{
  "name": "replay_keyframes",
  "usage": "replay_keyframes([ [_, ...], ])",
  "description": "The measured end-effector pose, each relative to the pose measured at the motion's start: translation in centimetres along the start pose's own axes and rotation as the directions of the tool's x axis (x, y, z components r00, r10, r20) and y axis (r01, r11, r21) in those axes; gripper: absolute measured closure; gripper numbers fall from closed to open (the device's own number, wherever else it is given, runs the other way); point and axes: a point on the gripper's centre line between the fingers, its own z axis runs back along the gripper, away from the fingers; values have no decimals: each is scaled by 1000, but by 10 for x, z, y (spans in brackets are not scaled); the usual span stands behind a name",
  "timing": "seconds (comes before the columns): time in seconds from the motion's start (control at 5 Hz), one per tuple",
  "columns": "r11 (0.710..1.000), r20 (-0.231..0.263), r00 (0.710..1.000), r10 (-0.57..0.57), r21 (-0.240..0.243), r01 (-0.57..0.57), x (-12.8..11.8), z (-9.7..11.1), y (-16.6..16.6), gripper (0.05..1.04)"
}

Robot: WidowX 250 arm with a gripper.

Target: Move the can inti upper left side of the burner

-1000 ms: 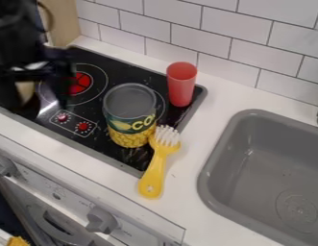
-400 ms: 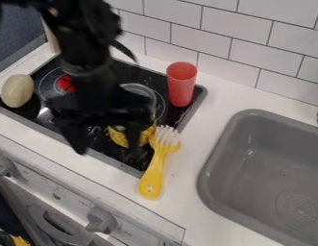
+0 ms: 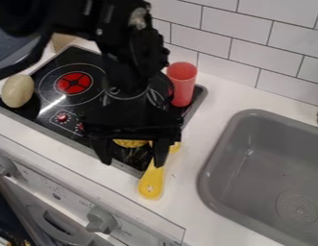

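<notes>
The can needs to go over onto the burner. My gripper should grab the upper body of the can next, above its yellow label.
The black gripper hangs over the right part of the stove, open, its two fingers spread apart and pointing towards the front edge. Behind it the can stands on the stovetop, mostly hidden; a strip of its yellow lower label shows between the fingers. Whether the fingers touch the can I cannot tell. On the left of the black stovetop is the burner, with a red centre inside ring markings.
A red cup stands at the stove's back right corner. The yellow brush lies across the stove's right edge, partly covered by the gripper. An egg-shaped object sits at the left corner. A grey sink is at right.
From the upper left, the arm has come across to the right, and its gripper now covers most of the can. The burner is uncovered again. Can, cup and brush appear unmoved.
</notes>
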Motion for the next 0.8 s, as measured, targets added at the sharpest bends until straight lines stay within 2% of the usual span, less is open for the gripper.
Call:
replay_keyframes([
  [0.2,994,32,994,106,-4,-106,10,1,-3,83],
  [0.8,981,43,980,193,29,-194,57,-11,-9,83],
])
